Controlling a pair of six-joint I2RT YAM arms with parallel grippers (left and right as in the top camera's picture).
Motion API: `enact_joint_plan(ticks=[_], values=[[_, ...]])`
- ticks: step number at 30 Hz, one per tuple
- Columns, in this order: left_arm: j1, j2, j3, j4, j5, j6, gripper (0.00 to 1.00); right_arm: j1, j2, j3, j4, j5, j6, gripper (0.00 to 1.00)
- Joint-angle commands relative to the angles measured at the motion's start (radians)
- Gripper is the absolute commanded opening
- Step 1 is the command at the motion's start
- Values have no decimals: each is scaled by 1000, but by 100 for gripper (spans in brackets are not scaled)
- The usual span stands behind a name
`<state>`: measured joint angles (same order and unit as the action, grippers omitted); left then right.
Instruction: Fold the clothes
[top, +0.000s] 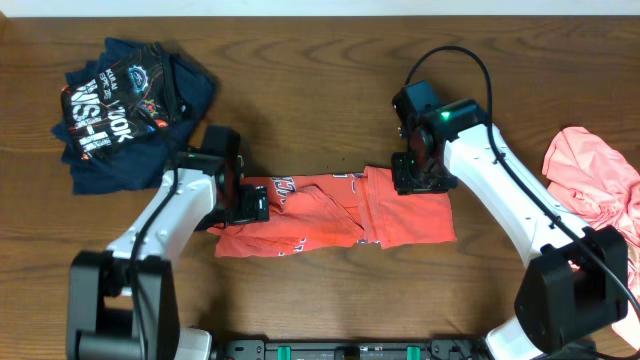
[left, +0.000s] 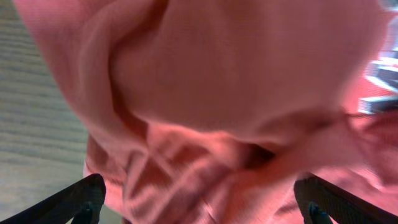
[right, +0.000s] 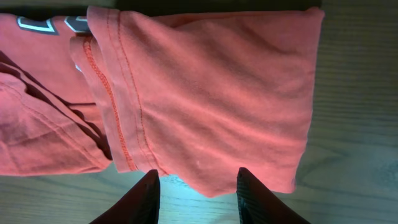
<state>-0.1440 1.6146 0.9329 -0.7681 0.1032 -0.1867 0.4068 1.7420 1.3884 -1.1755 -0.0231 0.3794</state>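
Note:
My left gripper is going to grab the coral-red T-shirt's bunched end (top: 238, 225) (left: 198, 190) next, opposite my right gripper. Then it can fold that end over the rest.
A coral-red T-shirt (top: 340, 215) lies folded into a long band across the middle of the table, white-and-navy lettering (top: 283, 186) showing near its left end. My left gripper (top: 255, 205) is at that left end, open wide, with bunched coral cloth (left: 217, 93) filling the space between its fingers (left: 84, 196). My right gripper (top: 420, 175) hangs over the shirt's far right edge, open; in the right wrist view the cloth's near edge lies under its tips (right: 197, 177). A salmon-pink T-shirt (top: 595, 180) is heaped at the right edge.
A navy printed shirt (top: 130, 105) lies crumpled at the back left. The wooden table (top: 320, 60) runs bare behind the coral shirt. Both arm bases stand at the near edge.

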Motion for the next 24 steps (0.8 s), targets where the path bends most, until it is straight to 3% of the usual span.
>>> enact_joint_plan(ticks=[1,13,14,20,24], values=[[4,48,0,17,-69,15,98,-11,-10,11,-4,18,-14,39],[3,148,0,44,-66,14,98,-11,-10,11,-18,19,-14,39],[3,148,0,44,-66,14,95,-11,-10,11,-18,19,-14,39],[4,148,0,49,-67,15,51,-20,-10,11,-25,46,-14,38],[21,145,19,47,-97,45,33,-45,-10,11,-48,82,-15,38]])
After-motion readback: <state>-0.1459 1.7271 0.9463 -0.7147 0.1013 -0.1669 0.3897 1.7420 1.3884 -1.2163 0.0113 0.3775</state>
